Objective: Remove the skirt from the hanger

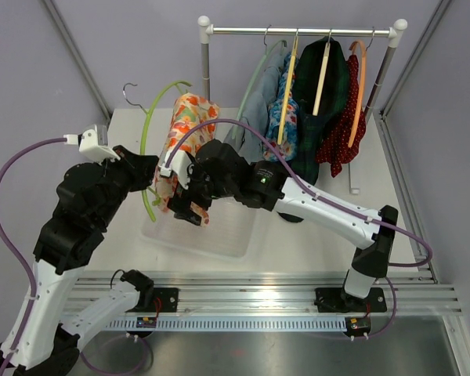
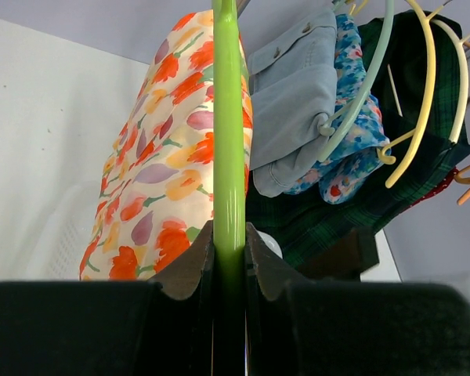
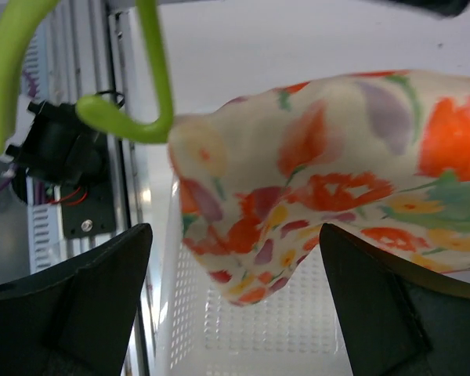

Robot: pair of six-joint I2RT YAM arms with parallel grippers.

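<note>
My right gripper is going to grab the floral skirt point(image 1: 189, 125) by its loose hanging corner point(image 1: 200, 214) and pull it off the hanger. That will leave the hanger's curled end free.
The floral skirt point(image 1: 189, 125) with orange and purple flowers hangs on a lime-green hanger point(image 1: 150, 117) over the white basket point(image 1: 219, 235). My left gripper point(image 1: 147, 182) is shut on the hanger's bar; in the left wrist view the bar point(image 2: 229, 141) runs up from between the closed jaws point(image 2: 229, 235), with the skirt point(image 2: 164, 180) draped to its left. My right gripper point(image 1: 189, 210) is open wide at the skirt's lower end. In the right wrist view the skirt's corner point(image 3: 298, 196) hangs between the spread fingers point(image 3: 235, 235), untouched, with the hanger's curled end point(image 3: 125, 129) at the upper left.
A garment rack point(image 1: 298, 31) at the back holds several hangers with a light blue piece point(image 1: 254, 110), a blue floral one point(image 1: 286, 110), a dark green plaid one point(image 1: 329, 94) and a red one point(image 1: 346, 133). The perforated basket floor point(image 3: 243, 337) lies under the right gripper. A metal rail point(image 1: 258, 294) runs along the near edge.
</note>
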